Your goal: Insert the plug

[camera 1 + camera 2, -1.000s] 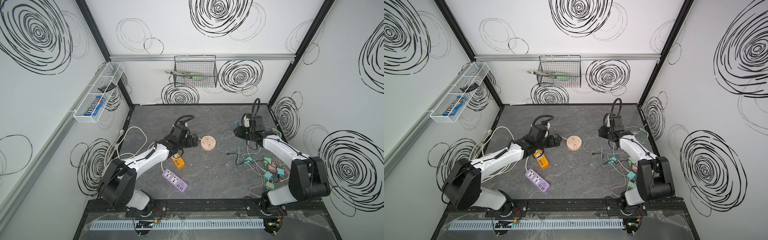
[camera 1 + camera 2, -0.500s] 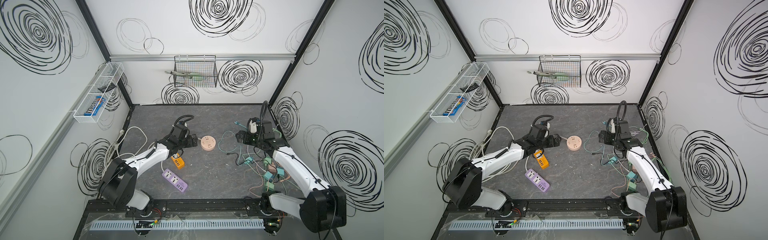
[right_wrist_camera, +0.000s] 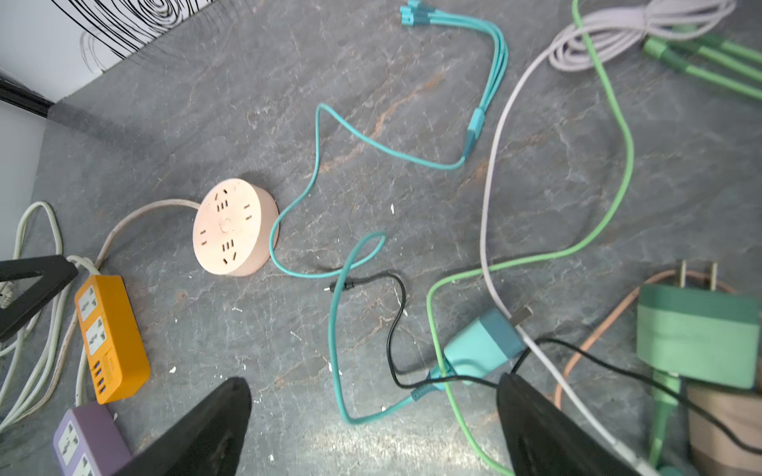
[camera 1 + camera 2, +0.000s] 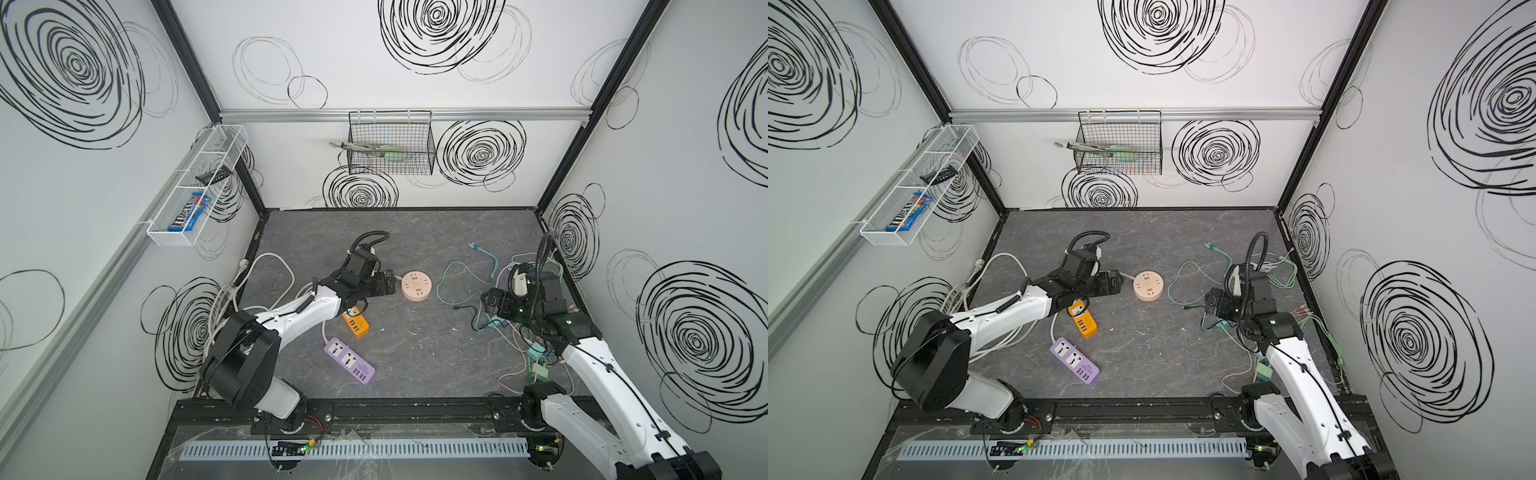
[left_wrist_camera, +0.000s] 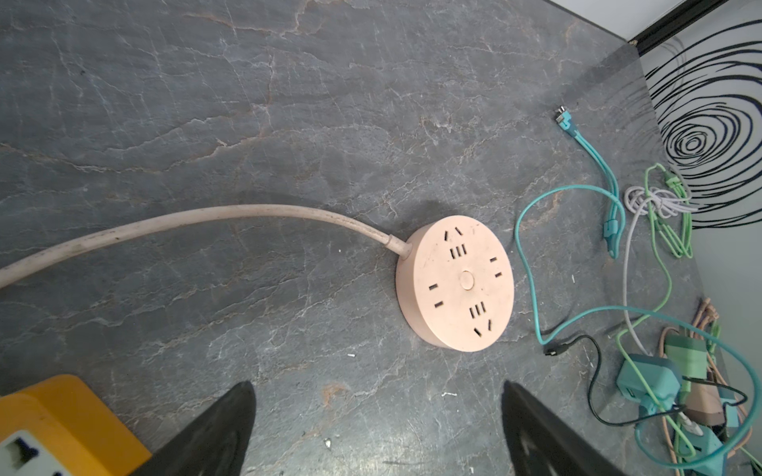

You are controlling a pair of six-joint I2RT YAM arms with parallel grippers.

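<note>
My right gripper grabs the teal plug (image 4: 496, 322) by its cable (image 4: 481, 310) next, leaving the plug's body free for my left gripper to insert.
A teal plug (image 3: 482, 344) lies on the table among crossing cables, its prongs pointing away from the round pink socket (image 3: 231, 226). Beside it lies a green plug (image 3: 697, 334). My right gripper (image 3: 371, 379) hovers open above them, holding nothing, with a teal cable and a green one on the table beneath the gap. In both top views this gripper (image 4: 490, 301) (image 4: 1214, 303) is right of the pink socket (image 4: 417, 285) (image 4: 1147, 286). My left gripper (image 5: 376, 385) (image 4: 390, 284) is open and empty just left of the socket (image 5: 457, 284).
An orange power strip (image 4: 356, 326) (image 3: 109, 338) and a purple one (image 4: 349, 361) (image 4: 1074, 360) lie front left of the socket. White cables (image 4: 232, 291) pile by the left wall. More adaptors and cables (image 4: 538, 361) crowd the right side.
My right gripper has drawn back from the rear toward the front of the table, over the tangle of cables. The left arm has not moved.
</note>
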